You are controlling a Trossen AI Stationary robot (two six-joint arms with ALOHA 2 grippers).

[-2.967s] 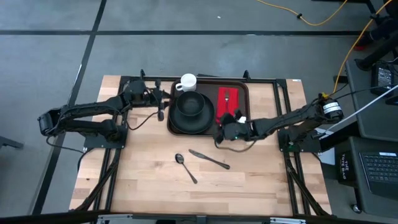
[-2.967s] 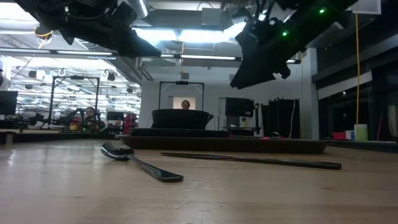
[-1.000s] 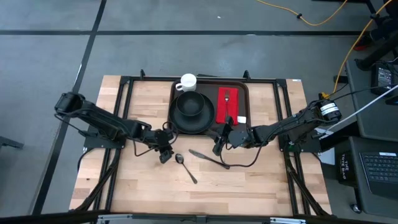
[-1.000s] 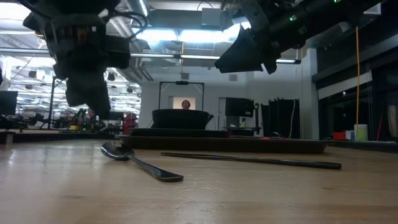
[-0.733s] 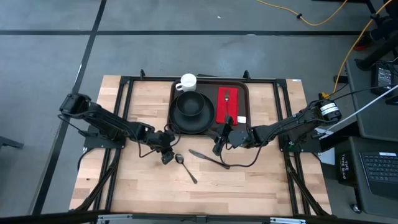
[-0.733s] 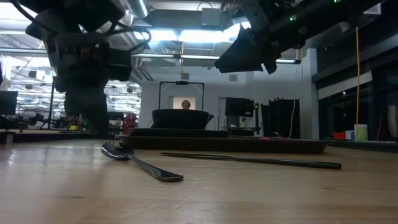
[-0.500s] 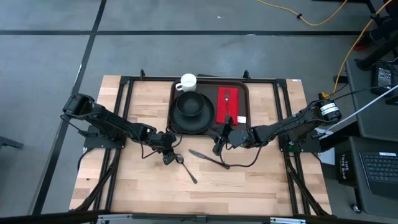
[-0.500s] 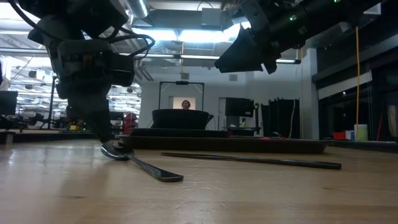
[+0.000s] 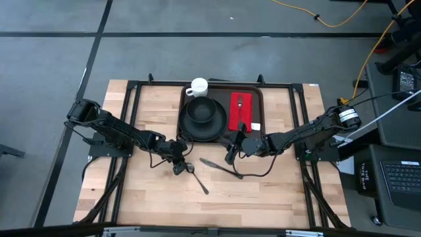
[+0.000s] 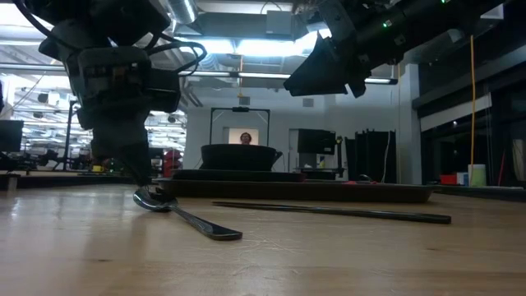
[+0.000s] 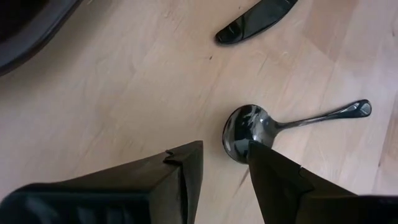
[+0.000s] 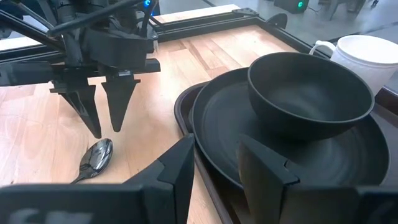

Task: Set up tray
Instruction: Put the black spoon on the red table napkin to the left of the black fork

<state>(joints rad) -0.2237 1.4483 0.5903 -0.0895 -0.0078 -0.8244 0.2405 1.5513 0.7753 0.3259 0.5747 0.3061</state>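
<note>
The spoon should go to my right gripper with its handle (image 9: 203, 188) free, so my left gripper will next grab the spoon by its bowl.
A dark spoon (image 9: 196, 176) and a knife (image 9: 222, 168) lie flat on the wooden table, near of the brown tray (image 9: 258, 92). The tray holds a black plate (image 9: 205, 126) with a bowl (image 9: 200, 110), a white mug (image 9: 197, 86) and a red napkin (image 9: 241, 112) with a fork on it. My left gripper (image 11: 224, 155) is open and slants down, low over the table, its fingertips at the spoon's bowl (image 11: 241, 132). My right gripper (image 12: 214, 168) hangs open above the table at the tray's near edge, nothing between its fingers. My left gripper has one fingertip (image 11: 256, 152) right at the rim of the spoon's bowl, coming down at a slant from the table's left. Whether it touches the spoon, I cannot tell. The spoon lies flat on the table.
The knife (image 11: 252, 22) lies just right of the spoon, its tip toward the spoon's bowl. Black frame rails (image 9: 128, 118) run along the table's left and right sides. Bare wood stretches toward the table's near edge.
My left gripper has sunk and gone toward the table's right and near edge, down to the spoon's bowl, then held still. The spoon and knife have stayed in place.
</note>
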